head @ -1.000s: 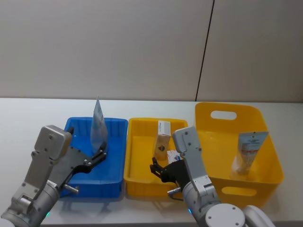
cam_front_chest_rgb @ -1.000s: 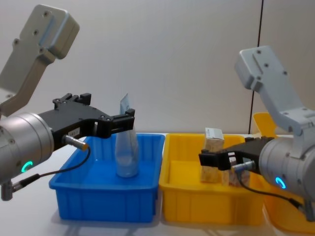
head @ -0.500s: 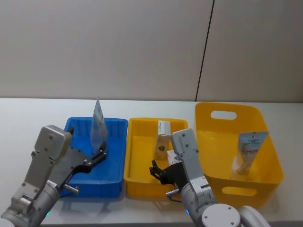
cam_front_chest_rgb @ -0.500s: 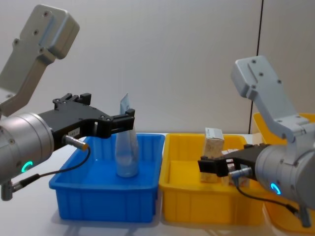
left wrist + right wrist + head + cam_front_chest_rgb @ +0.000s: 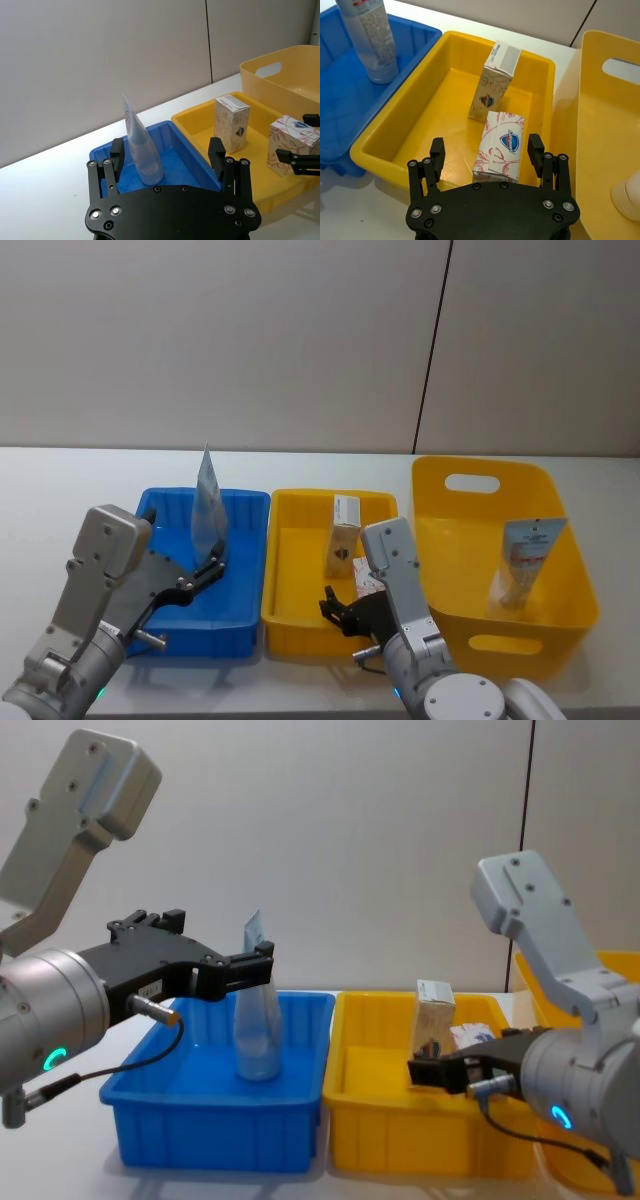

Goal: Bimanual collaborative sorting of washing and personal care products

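The squat white carton is to be sorted into the big yellow basket, so my right gripper needs to grab it by its sides next.
A pale blue-white tube [image 5: 207,505] [image 5: 140,150] stands upright in the blue bin [image 5: 245,502]. My left gripper [image 5: 208,568] [image 5: 166,152] is open just short of the tube, not touching it. A tall beige carton [image 5: 344,535] [image 5: 494,82] and a squat white carton with a red-blue pattern [image 5: 366,578] [image 5: 502,145] stand in the middle yellow bin [image 5: 290,625]. My right gripper [image 5: 340,608] [image 5: 486,147] [image 5: 430,1072] hovers open over that bin's near edge, with the squat carton just beyond its fingertips. A whitish tube [image 5: 525,560] leans inside the big yellow basket [image 5: 480,465].
The three containers stand side by side across the white table [image 5: 80,490], blue on the left and the tall basket on the right. Bare tabletop lies to the left of the blue bin and behind all three. A grey wall closes the back.
My right gripper has drawn back and down toward the yellow bin's near edge, uncovering the squat carton in the chest view. The left arm and the tube in the blue bin have not moved.
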You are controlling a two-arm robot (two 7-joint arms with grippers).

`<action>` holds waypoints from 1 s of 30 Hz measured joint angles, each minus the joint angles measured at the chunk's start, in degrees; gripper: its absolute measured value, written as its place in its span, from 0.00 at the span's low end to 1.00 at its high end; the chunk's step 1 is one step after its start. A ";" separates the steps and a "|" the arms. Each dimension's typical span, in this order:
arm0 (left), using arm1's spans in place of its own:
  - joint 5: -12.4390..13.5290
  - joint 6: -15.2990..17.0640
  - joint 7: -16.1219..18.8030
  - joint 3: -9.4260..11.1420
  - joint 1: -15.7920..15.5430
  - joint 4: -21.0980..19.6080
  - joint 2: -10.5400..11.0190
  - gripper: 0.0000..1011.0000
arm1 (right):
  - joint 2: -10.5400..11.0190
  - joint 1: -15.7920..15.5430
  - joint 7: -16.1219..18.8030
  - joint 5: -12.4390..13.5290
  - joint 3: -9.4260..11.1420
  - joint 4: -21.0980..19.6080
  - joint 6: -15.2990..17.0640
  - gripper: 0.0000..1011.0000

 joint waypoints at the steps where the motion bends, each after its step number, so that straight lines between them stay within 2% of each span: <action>1: 0.00 0.00 0.00 0.00 0.00 0.00 0.00 0.99 | -0.03 -0.03 -0.02 -0.07 0.07 0.09 0.12 0.99; 12: 0.00 0.00 0.00 0.00 0.00 0.00 0.00 0.99 | -0.32 -0.40 -0.29 -0.66 0.51 0.55 0.61 0.99; 15: 0.00 0.00 0.00 0.00 0.00 0.00 0.00 0.99 | -0.35 -0.44 -0.32 -0.75 0.58 0.59 0.65 0.95; 24: 0.00 0.00 0.00 0.00 0.00 0.00 0.00 0.99 | -0.41 -0.55 -0.39 -0.90 0.69 0.74 0.76 0.72; 26: 0.00 0.00 0.00 0.00 0.00 0.00 0.00 0.99 | -0.42 -0.56 -0.41 -0.93 0.71 0.75 0.78 0.63; 28: 0.00 0.00 0.00 0.00 0.00 0.00 0.00 0.99 | -0.44 -0.57 -0.42 -0.96 0.73 0.77 0.79 0.60; 29: 0.00 0.00 0.00 0.00 0.00 0.00 0.00 0.99 | -0.44 -0.57 -0.42 -0.96 0.73 0.77 0.79 0.54; 30: 0.00 0.00 0.00 0.00 0.00 0.00 0.00 0.99 | -0.44 -0.58 -0.43 -0.96 0.73 0.77 0.80 0.52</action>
